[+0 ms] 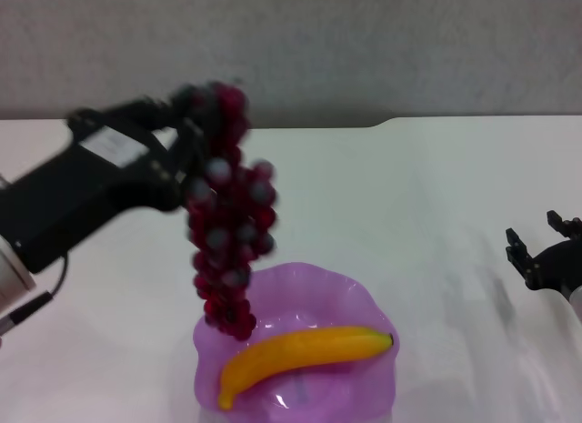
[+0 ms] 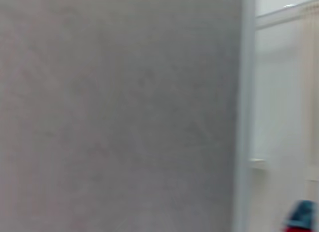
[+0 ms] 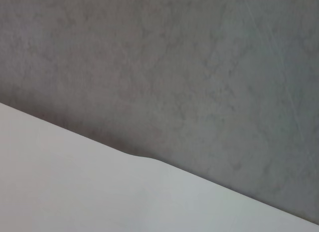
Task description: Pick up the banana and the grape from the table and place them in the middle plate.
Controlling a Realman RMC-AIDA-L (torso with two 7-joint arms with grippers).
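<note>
My left gripper should lower the grape onto the purple plate before it opens. The grape is high above the plate and would fall if I opened now.
In the head view the grape (image 1: 227, 232), a long bunch of dark red-purple berries, hangs in the air from my left gripper (image 1: 195, 123), which is shut on its top end. The bunch's lower tip dangles over the left rim of the middle plate (image 1: 355, 300), a translucent purple dish with a wavy rim near the front of the white table (image 1: 436, 196). The banana (image 1: 305, 352), yellow with a dark tip, lies across the inside of the plate. My right gripper (image 1: 536, 250) sits low at the right edge of the table, empty and away from the plate.
A grey wall (image 1: 291, 41) stands behind the table's notched far edge. The left wrist view shows that grey wall (image 2: 119, 112) and a white frame (image 2: 246, 112); the right wrist view shows the table edge (image 3: 144, 157) against the wall.
</note>
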